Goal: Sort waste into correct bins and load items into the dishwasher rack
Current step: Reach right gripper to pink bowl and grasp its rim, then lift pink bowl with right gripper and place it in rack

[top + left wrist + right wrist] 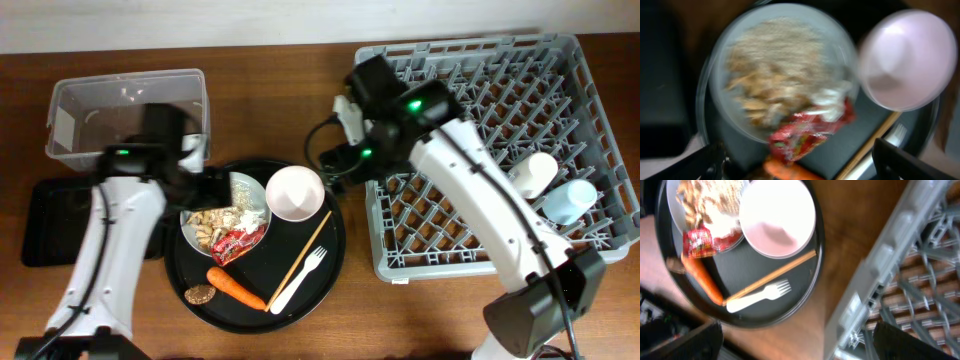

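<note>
Next, the right gripper reaches the pinkish bowl and grabs its rim (322, 193) (813, 224), which leaves the bowl's body free to stand tilted in the dishwasher rack.
The white plate (256, 190) on the round black tray holds beige crumbs (215, 222), white paper and a red wrapper (240, 240). My left gripper (205, 185) hovers open above it, with the wrapper (805, 132) and carrot (790, 170) between its fingers (800, 167). The pinkish bowl (295, 193), stick (300, 250), fork (298, 280), carrot (237, 288) and brown disc (200, 295) lie on that tray. My right gripper (340, 160) is open and empty (795, 345) between the tray and the grey rack (470, 250), which holds a white cup (533, 172) and a light blue cup (570, 200).
The clear tub (130, 110) stands at the back left. The shallow black rectangular tray (50, 220) lies in front of it, under my left arm. The round black tray (330, 250) nearly touches the rack's left wall. Bare wooden table runs along the front edge.
</note>
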You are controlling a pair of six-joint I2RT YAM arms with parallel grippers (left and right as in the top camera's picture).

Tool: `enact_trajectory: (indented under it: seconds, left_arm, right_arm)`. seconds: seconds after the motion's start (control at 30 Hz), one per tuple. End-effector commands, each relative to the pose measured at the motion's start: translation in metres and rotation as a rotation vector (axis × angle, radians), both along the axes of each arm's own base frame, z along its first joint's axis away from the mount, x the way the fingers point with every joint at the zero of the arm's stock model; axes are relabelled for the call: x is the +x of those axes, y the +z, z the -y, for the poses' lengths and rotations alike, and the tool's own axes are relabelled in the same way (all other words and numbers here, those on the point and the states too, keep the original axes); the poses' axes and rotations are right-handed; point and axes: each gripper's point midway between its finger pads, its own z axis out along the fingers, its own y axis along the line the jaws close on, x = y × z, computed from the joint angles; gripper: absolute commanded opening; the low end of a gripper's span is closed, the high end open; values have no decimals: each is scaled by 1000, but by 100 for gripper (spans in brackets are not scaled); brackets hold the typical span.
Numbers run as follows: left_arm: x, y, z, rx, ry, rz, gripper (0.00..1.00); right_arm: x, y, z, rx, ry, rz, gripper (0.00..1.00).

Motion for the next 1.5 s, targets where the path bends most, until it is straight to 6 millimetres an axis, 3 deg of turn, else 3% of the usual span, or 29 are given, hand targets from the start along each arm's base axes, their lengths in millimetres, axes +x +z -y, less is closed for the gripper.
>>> enact_trajectory:
  seconds: [0.0, 0.13, 0.27, 0.43, 0.47, 0.57, 0.7, 0.87, 0.97, 1.47]
  left_arm:
    - [-3, 0, -42, -14, 211, -27, 95]
    - [-5, -1, -57, -17, 269, -32, 96]
    - [-5, -1, -57, -17, 269, -31, 96]
    - [-5, -1, -57, -17, 269, -32, 96]
    - [-5, -1, -57, -17, 269, -32, 96]
    - [-5, -1, -57, -17, 269, -32, 96]
    - [-5, -1, -57, -17, 269, -32, 97]
    - [-5, -1, -57, -17, 268, -32, 96]
    - [-5, -1, -57, -17, 268, -31, 97]
    - [-5, -1, -57, -17, 269, -32, 97]
  right_arm:
    - [17, -24, -16, -64, -73, 23, 95]
    - [28, -61, -35, -86, -84, -9, 75]
    - [44, -107, -39, -154, -111, -29, 68]
    - [51, -139, -45, -166, -108, -57, 62]
    - [51, -144, -46, -168, -107, -61, 57]
    - [53, -153, -46, -174, -107, -67, 53]
    - [52, -156, -46, -179, -107, -74, 36]
    - [51, -158, -46, -183, -107, -80, 33]
    - [50, -160, -45, -186, -106, -84, 24]
    - [47, -163, -43, -192, -113, -95, 16]
